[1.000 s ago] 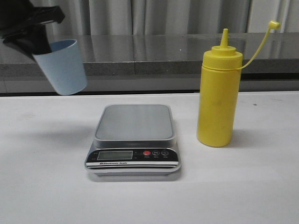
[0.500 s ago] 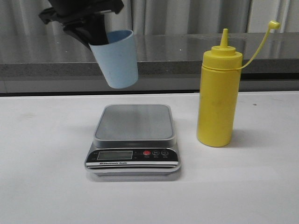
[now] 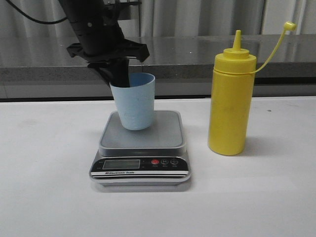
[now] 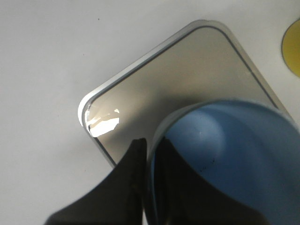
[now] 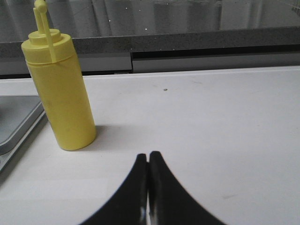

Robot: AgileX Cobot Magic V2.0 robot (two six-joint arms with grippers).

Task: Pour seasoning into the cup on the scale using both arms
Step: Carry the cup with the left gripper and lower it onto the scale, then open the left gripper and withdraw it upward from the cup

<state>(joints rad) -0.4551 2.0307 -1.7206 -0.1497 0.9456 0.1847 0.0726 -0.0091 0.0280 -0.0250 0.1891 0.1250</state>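
My left gripper should open now, because the bottom of the cup is over the square platform of the scale, right at the platform's surface.
My left gripper is shut on the rim of the light blue cup, one finger inside and one outside. It holds the cup tilted over the square platform of the silver-grey scale; I cannot tell whether the cup's base touches it. The left wrist view shows the cup pinched in my gripper above the platform. The yellow seasoning bottle stands upright right of the scale, cap sticking up on its tether. My right gripper is shut and empty, low over the table, apart from the bottle.
A dark grey counter ledge runs behind the white table. The scale's display and buttons face the front. A corner of the scale shows in the right wrist view beside the bottle.
My left arm has carried the cup from the far upper left rightward and down to the scale's platform. The bottle and scale have not moved.
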